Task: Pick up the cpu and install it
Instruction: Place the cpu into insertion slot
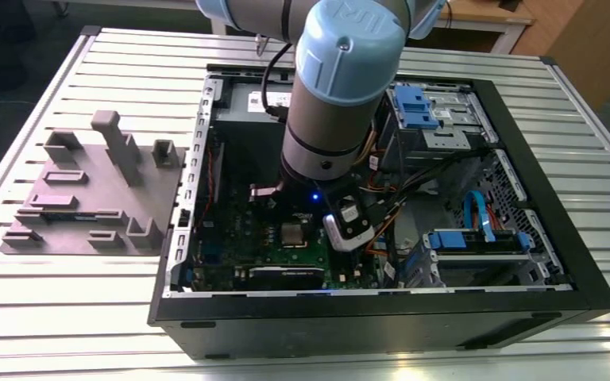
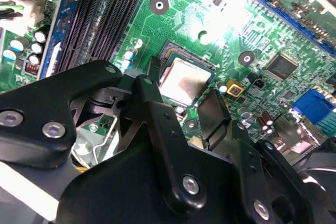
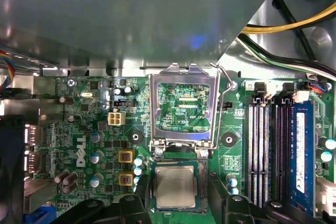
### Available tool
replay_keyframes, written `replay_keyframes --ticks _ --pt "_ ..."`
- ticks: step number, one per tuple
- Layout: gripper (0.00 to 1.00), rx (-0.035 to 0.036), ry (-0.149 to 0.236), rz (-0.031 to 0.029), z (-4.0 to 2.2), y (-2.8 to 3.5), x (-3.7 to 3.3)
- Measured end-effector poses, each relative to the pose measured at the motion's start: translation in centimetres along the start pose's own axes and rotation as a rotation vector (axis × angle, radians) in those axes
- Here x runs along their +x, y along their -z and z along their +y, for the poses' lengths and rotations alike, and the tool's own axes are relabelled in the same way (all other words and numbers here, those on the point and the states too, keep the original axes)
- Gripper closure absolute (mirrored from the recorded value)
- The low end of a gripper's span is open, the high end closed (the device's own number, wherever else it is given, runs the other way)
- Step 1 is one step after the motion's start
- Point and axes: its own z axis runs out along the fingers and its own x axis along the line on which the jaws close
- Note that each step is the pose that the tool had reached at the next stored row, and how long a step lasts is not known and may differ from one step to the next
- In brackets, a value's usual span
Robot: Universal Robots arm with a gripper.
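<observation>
My gripper should close on the cpu's two side edges next and shift it over its socket (image 3: 202, 169), since the cpu lies there but doesn't sit squarely in it yet.
The cpu (image 3: 176, 187) is a small silver square lying flat in the socket of the green motherboard (image 3: 94, 129); in the second wrist view the cpu (image 2: 185, 81) lies between my two black fingers. My gripper (image 3: 177, 183) is open just above it, one finger (image 3: 143, 184) on each side and a gap between each finger and the chip. The socket's metal load plate (image 3: 182, 80) stands folded back, with its wire lever (image 3: 224, 95) raised. In the exterior view the cpu (image 1: 292, 234) shows as a small grey square below my arm (image 1: 332, 95).
The motherboard lies inside an open black computer case (image 1: 559, 262) on a slatted metal table (image 1: 61, 309). A grey block tray (image 1: 93, 190) stands at the exterior view's left. Memory slots (image 3: 262, 150), a blue-tabbed drive cage (image 1: 432, 111) and loose cables (image 3: 283, 35) crowd the socket.
</observation>
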Motion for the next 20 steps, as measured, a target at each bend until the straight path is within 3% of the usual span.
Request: replay_keyframes --ticks 3,13,15,16,20 --pt "0.44 -0.0014 0.0 0.0 0.0 -0.13 0.01" --pt "0.44 -0.018 0.001 0.0 -0.03 -0.56 -0.01" --pt "0.46 -0.0184 0.002 -0.0004 -0.05 -0.57 -0.03" --pt "0.51 -0.0184 0.002 -0.0001 -0.07 -0.57 -0.03" --pt "0.53 -0.0187 0.001 0.0 -0.09 -0.57 -0.01"
